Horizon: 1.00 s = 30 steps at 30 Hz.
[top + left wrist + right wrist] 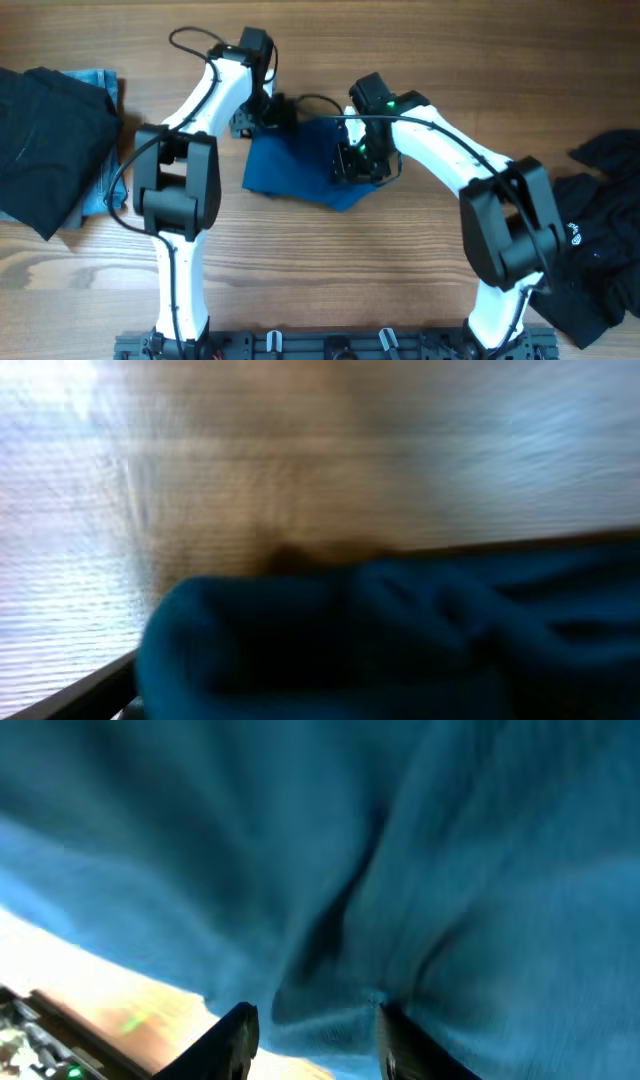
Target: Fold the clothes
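The left gripper grabs the folded teal-blue shirt's left edge [259,138] [205,635] next, to lay it on the black garment.
The teal-blue shirt [295,165] of the clothes lies folded into a compact patch at the middle of the table. My left gripper [262,114] sits at its upper-left corner. In the blurred left wrist view the teal fabric [400,640] bulges close to the camera and hides the right finger, while the left one shows partly at the lower left. My right gripper [357,162] points down onto the shirt's right part. Its dark fingers [235,1040] stand apart, with a ridge of teal fabric [340,1010] between them and bare table beside the left finger. The right gripper [315,1012] is open.
A black garment [40,130] lies on a light-blue denim piece [100,150] at the left edge. More black garments [600,230] are heaped at the right edge. The arms' bases and a rail [330,345] run along the front edge.
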Tool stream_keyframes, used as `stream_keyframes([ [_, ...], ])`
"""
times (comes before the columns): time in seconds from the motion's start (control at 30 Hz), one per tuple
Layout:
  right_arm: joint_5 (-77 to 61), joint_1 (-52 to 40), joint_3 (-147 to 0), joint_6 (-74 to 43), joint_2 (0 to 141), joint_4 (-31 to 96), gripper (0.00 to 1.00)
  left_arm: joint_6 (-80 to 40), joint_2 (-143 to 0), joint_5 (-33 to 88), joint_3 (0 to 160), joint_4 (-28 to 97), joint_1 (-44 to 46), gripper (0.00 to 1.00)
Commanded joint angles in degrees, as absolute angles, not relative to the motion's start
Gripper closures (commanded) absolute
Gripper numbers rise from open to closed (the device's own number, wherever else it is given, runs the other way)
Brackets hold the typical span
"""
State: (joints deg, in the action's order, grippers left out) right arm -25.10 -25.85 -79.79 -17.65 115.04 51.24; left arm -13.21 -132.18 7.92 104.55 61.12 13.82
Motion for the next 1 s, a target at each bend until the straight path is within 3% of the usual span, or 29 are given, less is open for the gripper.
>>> stream_keyframes([
  [0.0, -14.33, -26.0, -80.14, -16.75, 117.1, 52.62, 0.57, -11.97, -135.94, -1.5, 104.09, 68.66, 12.71, 0.02],
  [0.2, -3.4, -23.79, -80.14, -16.64, 117.82, 48.69, 0.57, -12.47, -136.14, -3.01, 104.09, 83.5, 11.0, 0.0],
  [0.37, -2.74, -19.11, -80.23, -14.92, 117.78, 45.01, 0.57, -14.41, -136.09, 1.67, 104.09, 90.08, 11.03, 0.0],
  [0.83, -4.69, -14.55, -81.76, -15.0, 102.26, 54.65, 0.54, -19.73, -122.54, 2.46, 107.39, 80.64, 8.54, 0.0],
  [0.9, -5.19, -14.55, -81.76, -15.22, 99.5, 55.18, 0.54, -17.63, -119.96, 5.85, 107.39, 77.52, 8.45, 0.0],
  [0.97, -5.17, -14.55, -81.76, -15.62, 96.25, 55.83, 0.53, -8.43, -118.45, 17.04, 107.39, 73.97, 8.4, 0.0],
])
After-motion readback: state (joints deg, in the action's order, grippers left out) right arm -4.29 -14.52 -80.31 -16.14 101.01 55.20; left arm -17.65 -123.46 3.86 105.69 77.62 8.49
